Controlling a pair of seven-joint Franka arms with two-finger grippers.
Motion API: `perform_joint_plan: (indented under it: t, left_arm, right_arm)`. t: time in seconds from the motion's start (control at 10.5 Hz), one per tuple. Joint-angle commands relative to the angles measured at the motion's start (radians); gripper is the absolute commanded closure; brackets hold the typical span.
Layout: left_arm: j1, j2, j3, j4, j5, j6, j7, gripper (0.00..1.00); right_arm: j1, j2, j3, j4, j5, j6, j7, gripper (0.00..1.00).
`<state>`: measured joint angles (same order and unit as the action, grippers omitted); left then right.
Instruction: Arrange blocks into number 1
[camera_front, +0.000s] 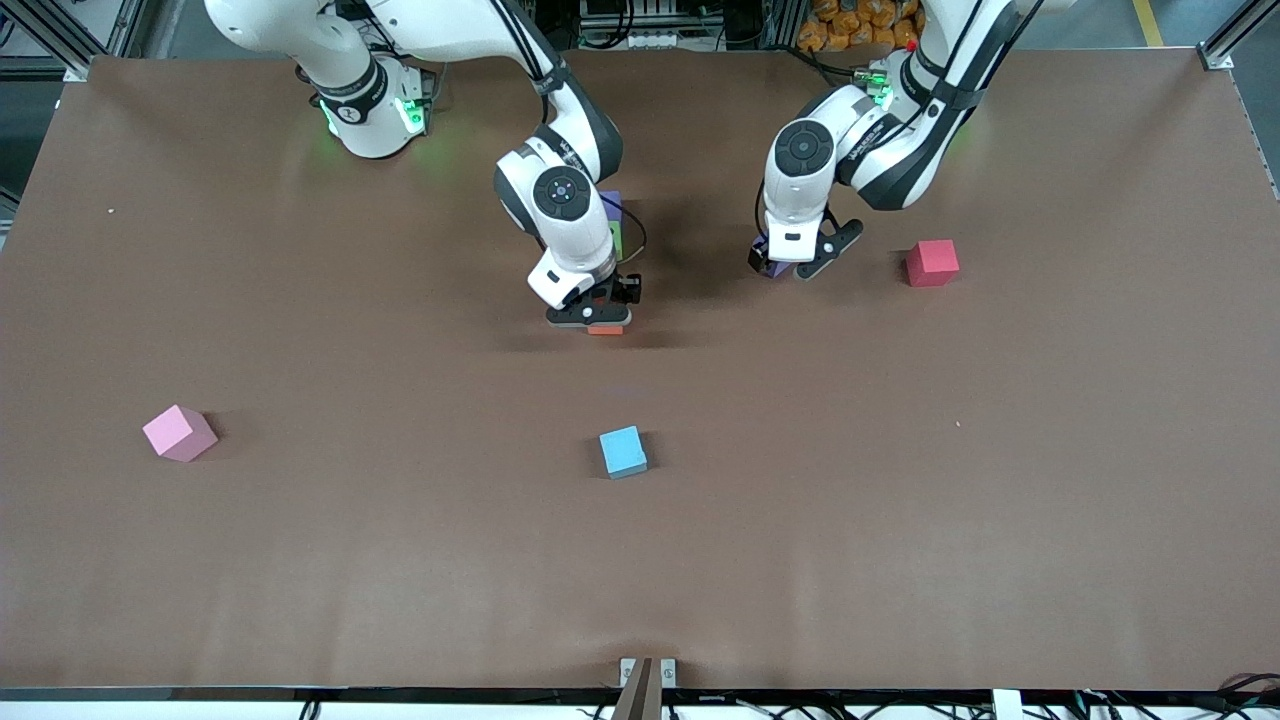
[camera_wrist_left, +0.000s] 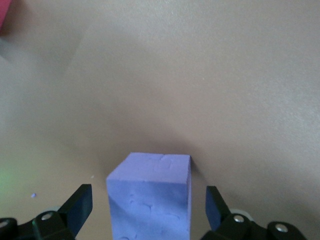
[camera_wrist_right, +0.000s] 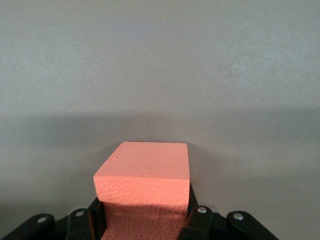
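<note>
My left gripper should go lower before it closes on the purple block (camera_front: 781, 270). Its fingers are still high, near the block's top.
My right gripper (camera_front: 592, 318) is shut on an orange block (camera_front: 605, 329) (camera_wrist_right: 142, 175), low at the table's middle. Just past it, toward the robots' bases, a green block (camera_front: 618, 240) and a purple block (camera_front: 611, 201) show partly from under the right arm. My left gripper (camera_front: 790, 268) (camera_wrist_left: 148, 210) is open and straddles another purple block (camera_front: 774, 268) (camera_wrist_left: 150, 195) on the table, with a gap on each side. A red block (camera_front: 932, 262) lies beside it toward the left arm's end. A light blue block (camera_front: 623, 451) and a pink block (camera_front: 179, 432) lie nearer the front camera.
The brown table (camera_front: 900, 480) runs wide on every side of the blocks. A small metal bracket (camera_front: 647, 672) sits at its front edge. A corner of the red block (camera_wrist_left: 4, 15) shows in the left wrist view.
</note>
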<state>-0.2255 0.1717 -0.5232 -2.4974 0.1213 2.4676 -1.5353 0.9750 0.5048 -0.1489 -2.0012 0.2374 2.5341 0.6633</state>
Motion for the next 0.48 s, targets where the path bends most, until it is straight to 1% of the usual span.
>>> perform_joint_plan:
  t: [0.0,0.19,0.38]
  left_arm:
    - [0.005,-0.024,-0.026,-0.047,-0.026,0.060,-0.023,0.00]
    - [0.002,-0.009,-0.032,-0.055,-0.026,0.063,-0.023,0.00]
    - [-0.002,-0.001,-0.034,-0.061,-0.026,0.071,-0.023,0.00]
  right_arm:
    - [-0.004,-0.026,0.017,-0.040,-0.013,0.000,0.038,0.41]
    - [-0.027,-0.038,0.023,-0.062,-0.015,0.000,0.036,0.41]
    - [-0.027,-0.043,0.025,-0.076,-0.017,0.002,0.036,0.41]
